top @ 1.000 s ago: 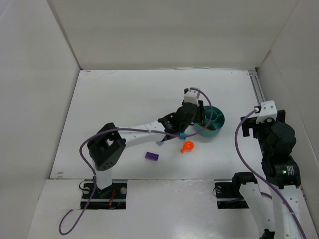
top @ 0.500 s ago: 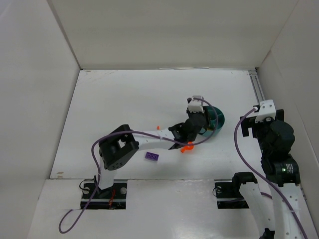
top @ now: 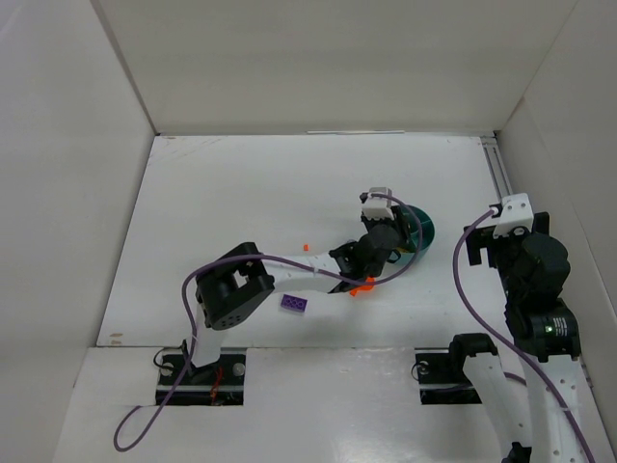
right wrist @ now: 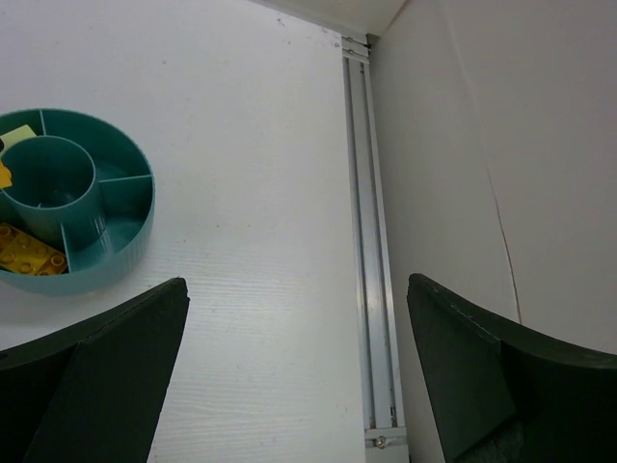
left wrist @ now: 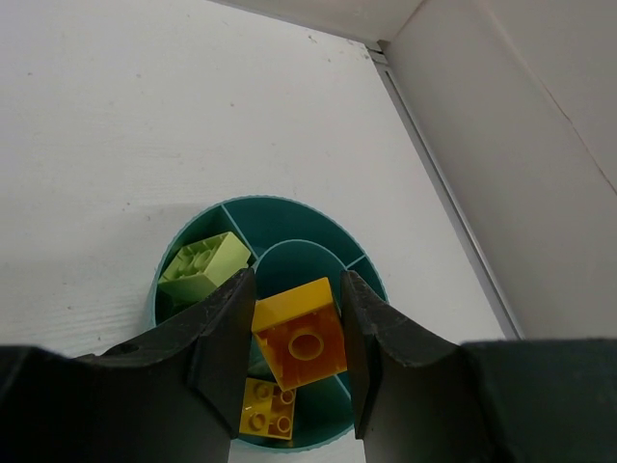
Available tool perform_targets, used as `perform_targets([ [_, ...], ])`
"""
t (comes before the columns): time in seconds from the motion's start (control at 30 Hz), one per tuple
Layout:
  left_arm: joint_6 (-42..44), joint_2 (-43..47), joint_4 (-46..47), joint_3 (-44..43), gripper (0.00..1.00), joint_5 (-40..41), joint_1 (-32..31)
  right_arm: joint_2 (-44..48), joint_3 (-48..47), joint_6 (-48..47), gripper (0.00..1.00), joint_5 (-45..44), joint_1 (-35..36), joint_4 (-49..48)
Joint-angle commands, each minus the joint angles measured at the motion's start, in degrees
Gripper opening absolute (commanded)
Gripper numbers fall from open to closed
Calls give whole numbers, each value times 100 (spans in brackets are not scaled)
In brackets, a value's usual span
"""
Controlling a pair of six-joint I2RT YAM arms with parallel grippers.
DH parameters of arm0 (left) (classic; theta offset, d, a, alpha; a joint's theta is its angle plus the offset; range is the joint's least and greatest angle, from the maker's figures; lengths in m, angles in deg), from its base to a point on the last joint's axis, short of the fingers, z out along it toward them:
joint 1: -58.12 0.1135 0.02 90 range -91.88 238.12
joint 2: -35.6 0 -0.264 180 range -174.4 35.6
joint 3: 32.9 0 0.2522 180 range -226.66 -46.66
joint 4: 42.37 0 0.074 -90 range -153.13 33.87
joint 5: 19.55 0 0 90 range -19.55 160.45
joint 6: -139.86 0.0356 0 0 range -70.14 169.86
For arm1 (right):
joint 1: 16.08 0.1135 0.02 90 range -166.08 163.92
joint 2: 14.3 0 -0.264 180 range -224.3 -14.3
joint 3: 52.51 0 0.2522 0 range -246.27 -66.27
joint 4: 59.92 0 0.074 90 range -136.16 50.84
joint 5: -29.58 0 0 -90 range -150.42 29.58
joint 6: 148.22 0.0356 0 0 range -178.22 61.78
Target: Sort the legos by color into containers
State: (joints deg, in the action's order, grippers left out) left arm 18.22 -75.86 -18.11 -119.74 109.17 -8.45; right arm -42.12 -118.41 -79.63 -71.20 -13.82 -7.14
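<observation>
The yellow brick hangs within the bowl's rim above the bowl's near section beside the centre cup, so it is time for my left gripper to open.
My left gripper (left wrist: 297, 282) is shut on a yellow brick (left wrist: 301, 333) and holds it above the round teal bowl (left wrist: 166, 282), over its centre cup and near compartment. One compartment holds a light green brick (left wrist: 202, 267); the near one holds another yellow brick (left wrist: 267, 408). In the top view the left gripper (top: 390, 239) covers the left part of the bowl (top: 422, 230). A purple brick (top: 295, 303) and an orange piece (top: 362, 286) lie on the table under the left arm. My right gripper (right wrist: 297, 285) is open and empty, to the right of the bowl (right wrist: 135, 241).
A tiny red-orange piece (top: 306, 247) lies just behind the left forearm. A metal rail (right wrist: 371, 289) runs along the right wall. White walls close in the table at the back and both sides. The right arm (top: 530, 270) stands at the table's right edge.
My left gripper has moved right from beside the bowl to over it, carrying the yellow brick. The forearm now partly covers the orange piece. The right arm has not moved.
</observation>
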Motion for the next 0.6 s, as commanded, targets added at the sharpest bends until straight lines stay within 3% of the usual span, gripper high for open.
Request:
perform_targets([
  [0.0,-53,45,408,57,12,127,3,4,-139,75,100,-117,-24,-79],
  [0.2,-106,45,478,162,17,127,3,4,-139,75,100,-117,-24,-79],
  [0.37,-158,45,478,215,32,127,-50,4,-139,75,100,-64,-24,-79],
  [0.57,-88,-16,478,215,41,180,-50,4,-139,75,100,-64,-24,-79],
])
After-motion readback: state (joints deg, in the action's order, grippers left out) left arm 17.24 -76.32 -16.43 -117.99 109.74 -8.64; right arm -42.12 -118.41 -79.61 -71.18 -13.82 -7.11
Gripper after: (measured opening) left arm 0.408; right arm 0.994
